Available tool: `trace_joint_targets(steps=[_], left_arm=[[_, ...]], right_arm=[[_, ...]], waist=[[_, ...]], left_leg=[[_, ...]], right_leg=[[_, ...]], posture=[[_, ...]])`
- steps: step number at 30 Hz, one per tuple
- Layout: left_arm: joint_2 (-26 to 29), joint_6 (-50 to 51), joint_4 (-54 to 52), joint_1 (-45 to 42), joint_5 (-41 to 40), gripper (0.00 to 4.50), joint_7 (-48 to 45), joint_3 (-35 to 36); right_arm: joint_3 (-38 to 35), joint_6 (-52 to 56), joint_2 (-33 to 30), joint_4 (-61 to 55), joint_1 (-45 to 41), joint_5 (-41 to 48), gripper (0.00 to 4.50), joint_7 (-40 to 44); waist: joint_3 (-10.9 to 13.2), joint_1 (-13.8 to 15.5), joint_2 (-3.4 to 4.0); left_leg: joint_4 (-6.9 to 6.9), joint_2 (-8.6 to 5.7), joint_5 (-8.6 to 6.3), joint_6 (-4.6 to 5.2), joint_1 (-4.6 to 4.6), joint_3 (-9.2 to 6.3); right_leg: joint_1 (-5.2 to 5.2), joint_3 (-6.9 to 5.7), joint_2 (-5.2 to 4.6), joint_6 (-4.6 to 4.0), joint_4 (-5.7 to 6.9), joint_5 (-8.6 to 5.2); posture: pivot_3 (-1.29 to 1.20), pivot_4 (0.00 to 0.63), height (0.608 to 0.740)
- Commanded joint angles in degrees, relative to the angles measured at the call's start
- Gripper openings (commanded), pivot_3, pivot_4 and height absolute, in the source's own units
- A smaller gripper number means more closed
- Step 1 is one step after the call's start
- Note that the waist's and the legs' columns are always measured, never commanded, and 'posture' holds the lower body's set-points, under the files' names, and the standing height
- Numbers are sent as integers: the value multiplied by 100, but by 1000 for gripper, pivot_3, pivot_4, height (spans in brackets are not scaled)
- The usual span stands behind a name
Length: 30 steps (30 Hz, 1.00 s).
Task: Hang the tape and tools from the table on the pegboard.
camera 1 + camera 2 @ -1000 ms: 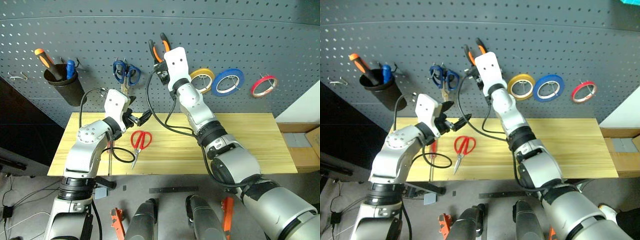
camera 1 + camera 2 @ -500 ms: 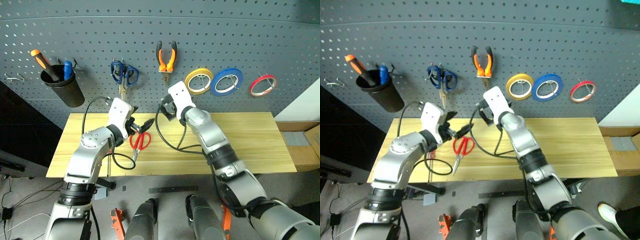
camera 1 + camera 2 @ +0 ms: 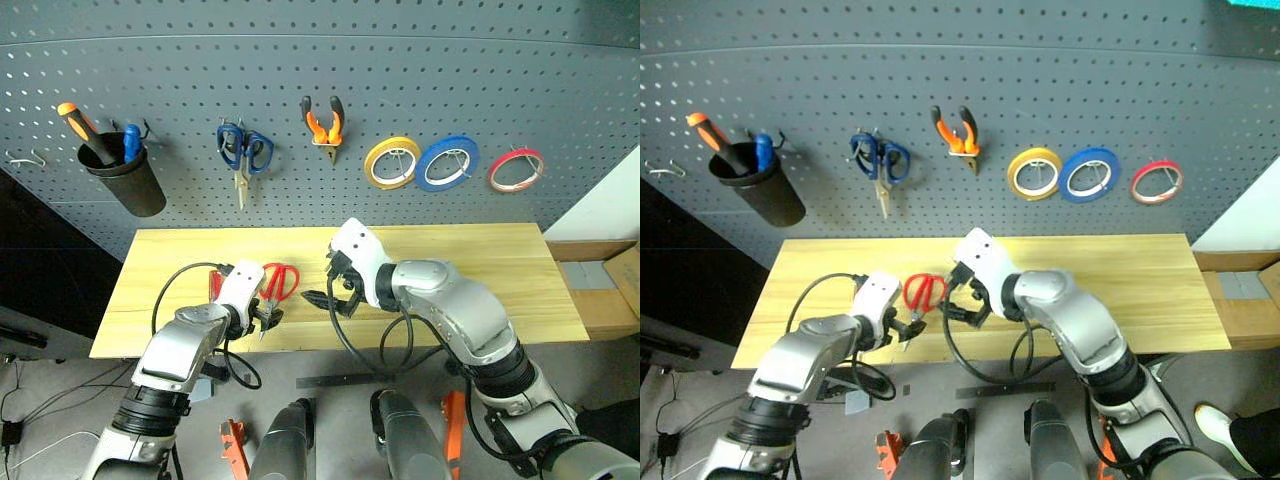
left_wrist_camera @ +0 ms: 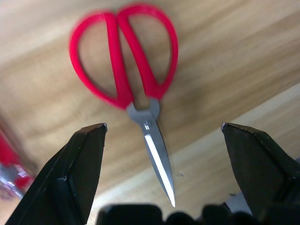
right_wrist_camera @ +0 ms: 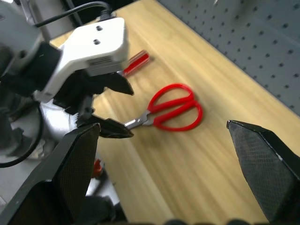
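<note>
I need to bring my left gripper about 2 cm lower before I close on the scissors' pivot (image 4: 146,124), because my fingers are above the pivot and would miss it now.
The red-handled scissors (image 3: 277,282) lie flat on the table (image 3: 480,270), blades toward its front edge. My left gripper (image 4: 162,126) is open and low over the steel blades (image 4: 157,152), one finger on each side, not touching them. A small red-handled screwdriver (image 3: 213,285) lies just left of the scissors. My right gripper (image 3: 328,292) hovers open and empty right of the scissors. On the pegboard (image 3: 500,80) hang the orange-and-black pliers (image 3: 322,120) and the thin red tape (image 3: 516,170).
Also on the pegboard are a black cup (image 3: 125,180) holding an orange-handled screwdriver, blue-handled scissors (image 3: 241,150), a yellow tape roll (image 3: 391,162) and a blue tape roll (image 3: 446,163). A bare hook (image 3: 25,157) sits at the far left. The table's right half is bare wood.
My right gripper let go of the pliers, which now hang on the pegboard, and dropped back over the table. My left gripper sank down to the scissors' blades.
</note>
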Motion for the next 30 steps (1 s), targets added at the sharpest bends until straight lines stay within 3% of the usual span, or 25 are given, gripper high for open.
trace_joint_targets(steps=[1,17,20,27,30], left_arm=[[-38,-46,366,-138,104,4234,79,-14],[-609,-470,1981,-757,219,4234,261,32],[-657,-593,2099,-805,225,3633,263,91],[-693,-1067,2239,-845,261,1152,49,95],[-706,-1376,2238,-735,271,993,-31,103]], right_arm=[[84,65,81,-356,21,74,4487,-130],[83,115,-143,-456,-112,152,4487,-231],[51,142,-162,-462,-131,175,4500,-226],[41,84,-328,-416,14,143,4500,-236],[37,102,-356,-442,41,155,4500,-247]], waist=[[0,-4,0],[-3,-3,-2],[-3,-3,-3],[-3,-6,-3],[-3,-9,-3]], left_leg=[[0,1,0,0,0,0],[0,0,0,0,13,2],[-1,0,0,0,23,4],[-1,-1,0,0,25,4],[-2,0,-1,0,25,5]], right_leg=[[0,0,0,0,0,0],[13,1,-4,0,-5,0],[22,2,-4,1,-5,-1],[26,2,-5,3,-8,-1],[25,3,-6,3,-8,-1]], posture=[[-104,237,740],[-123,238,740],[-123,238,740],[-138,245,740],[-139,246,740]])
